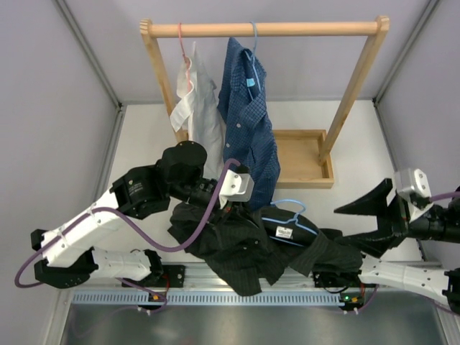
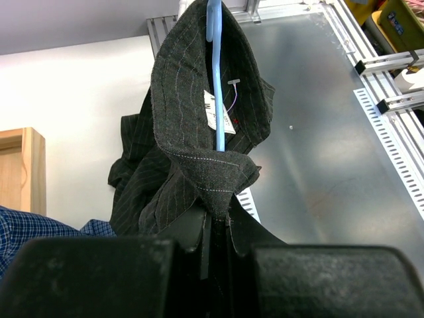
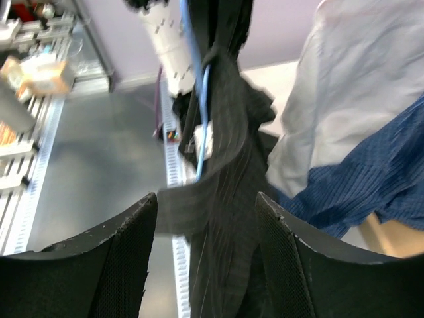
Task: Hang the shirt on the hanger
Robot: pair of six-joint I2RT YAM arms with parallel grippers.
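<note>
Next, my right gripper should grab the black shirt's fold (image 1: pixel 315 250) opposite my left gripper, where the hanger wire (image 1: pixel 279 221) enters, leaving the hook free to hang the shirt.
The black shirt (image 1: pixel 237 244) lies bunched at the table's near edge, with the light-blue wire hanger (image 1: pixel 289 203) on it, its hook pointing away. My left gripper (image 1: pixel 231 205) is shut on the shirt's collar. In the left wrist view the gripper (image 2: pixel 215 215) pinches the collar fold (image 2: pixel 199 172), and the hanger wire (image 2: pixel 219 99) runs through the neck beside the white label (image 2: pixel 213 112). My right gripper (image 1: pixel 346 228) is open at the shirt's right side. In the right wrist view the gripper (image 3: pixel 207 199) straddles hanging shirt fabric (image 3: pixel 232 199), with the hanger wire (image 3: pixel 203 112) beyond.
A wooden rack (image 1: pixel 266 29) stands at the back. It holds a white shirt (image 1: pixel 194 108) on a pink hanger and a blue checked shirt (image 1: pixel 251 122). A wooden tray (image 1: pixel 302 158) sits under its right side. A metal rail (image 1: pixel 215 296) runs along the near edge.
</note>
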